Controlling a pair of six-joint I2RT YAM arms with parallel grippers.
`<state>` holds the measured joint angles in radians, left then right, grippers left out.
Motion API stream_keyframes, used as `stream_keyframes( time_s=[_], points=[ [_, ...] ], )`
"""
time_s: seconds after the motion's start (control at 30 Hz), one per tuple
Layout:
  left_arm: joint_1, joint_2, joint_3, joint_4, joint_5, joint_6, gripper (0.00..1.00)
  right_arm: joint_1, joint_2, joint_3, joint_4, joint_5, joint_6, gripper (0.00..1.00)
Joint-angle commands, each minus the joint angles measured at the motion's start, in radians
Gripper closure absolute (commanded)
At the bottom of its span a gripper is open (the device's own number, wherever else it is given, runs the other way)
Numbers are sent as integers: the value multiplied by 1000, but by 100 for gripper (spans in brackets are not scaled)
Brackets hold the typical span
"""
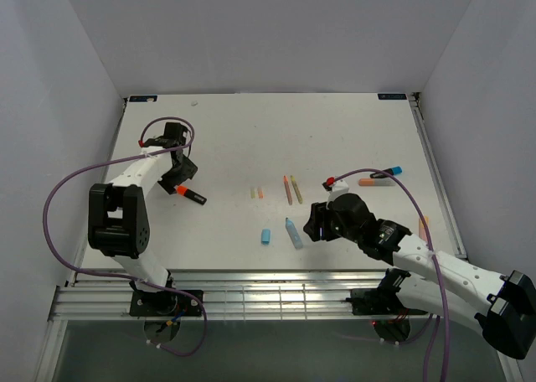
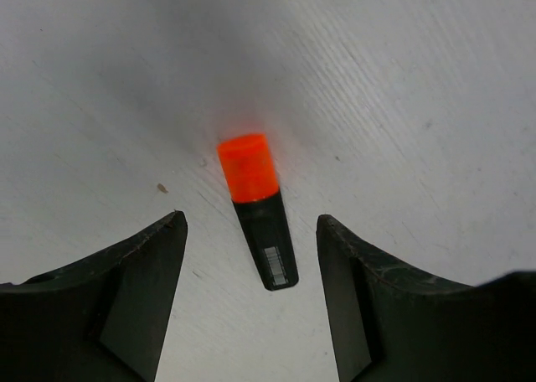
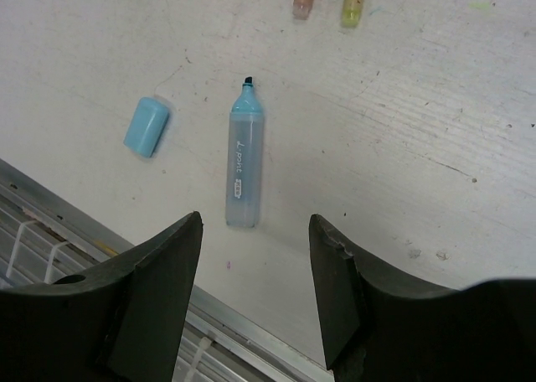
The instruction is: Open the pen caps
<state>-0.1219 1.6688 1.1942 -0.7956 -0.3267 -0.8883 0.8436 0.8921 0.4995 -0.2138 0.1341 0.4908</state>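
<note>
The orange cap is still out of reach, so my left gripper should lower about 5 cm toward it before closing. My fingers stop above the black marker's body in the left wrist view.
An orange cap sits on a black marker barrel lying on the table; it also shows in the top view. My left gripper is open and empty just above it, one finger on each side of the barrel, not touching. A light blue cap lies loose beside its uncapped light blue marker. My right gripper is open and empty just behind the marker's rear end. In the top view the left gripper is at the left and the right gripper is near the front.
Two tiny pale caps and two thin stick pens lie mid-table. A marker with a blue cap lies at the right. The table's metal front rail runs close below the right gripper.
</note>
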Motion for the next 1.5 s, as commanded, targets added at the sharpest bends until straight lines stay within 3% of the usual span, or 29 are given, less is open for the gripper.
stream_keyframes(
  time_s=[0.0, 0.67, 0.9, 0.93, 1.13, 1.3, 1.33, 1.47],
  points=[
    [39, 17, 27, 7, 17, -1, 27, -3, -22, 47, -12, 28, -26, 40],
    [64, 132, -22, 91, 38, -58, 32, -9, -51, 31, -18, 42, -47, 40],
    [64, 161, -30, 104, 44, -55, 54, -9, -67, 33, -21, 42, -38, 40],
    [65, 169, -31, 108, 44, -48, 63, -8, -71, 36, -21, 41, -40, 40],
    [65, 163, -12, 110, 78, -20, 98, -9, -73, 51, -25, 33, -34, 40],
    [53, -6, 4, 105, 176, 14, 100, -9, -65, 80, -24, -25, -43, 40],
    [29, -45, -11, 110, 190, 17, 100, -9, -56, 86, -18, -49, -52, 34],
    [-97, -282, -126, 220, 251, 5, 100, -9, 17, 102, 89, -279, -63, 27]
  ],
)
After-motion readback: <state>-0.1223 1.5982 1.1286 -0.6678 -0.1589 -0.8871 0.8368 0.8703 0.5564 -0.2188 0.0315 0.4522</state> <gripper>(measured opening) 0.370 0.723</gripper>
